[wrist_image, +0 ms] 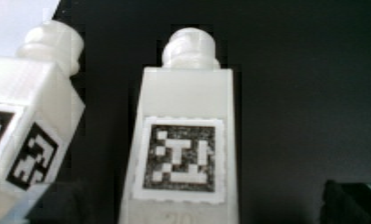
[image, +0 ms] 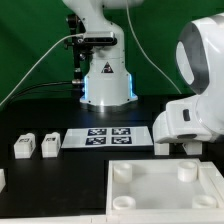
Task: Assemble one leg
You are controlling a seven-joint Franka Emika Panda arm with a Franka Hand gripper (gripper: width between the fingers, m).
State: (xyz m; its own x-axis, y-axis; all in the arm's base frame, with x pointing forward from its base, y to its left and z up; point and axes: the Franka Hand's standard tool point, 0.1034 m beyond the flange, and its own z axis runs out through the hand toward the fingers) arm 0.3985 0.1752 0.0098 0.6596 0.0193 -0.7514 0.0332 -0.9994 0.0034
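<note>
The gripper is ready to close, as its fingers reach down beside the centre white leg's tagged body point(wrist_image: 180, 160) in the wrist view. Closing now would hold the leg.
In the wrist view a white leg point(wrist_image: 185, 120) with a black-and-white tag and a rounded peg lies on the dark table right under my gripper point(wrist_image: 185, 212). A second leg point(wrist_image: 36, 110) lies close beside it. One dark fingertip point(wrist_image: 352, 200) shows well clear of the centre leg; the other finger shows dimly over the end of the second leg. The jaws stand apart and hold nothing. In the exterior view my gripper point(image: 178, 148) hangs low over the table at the right, and these two legs are mostly hidden behind the hand. Two more legs point(image: 24, 146) point(image: 50, 145) lie at the exterior view's left.
The marker board point(image: 105, 137) lies mid-table. The large white square tabletop point(image: 150, 190) with round corner sockets lies at the front right. A small white part point(image: 2, 180) shows at the left edge. The arm's base point(image: 105, 80) stands at the back.
</note>
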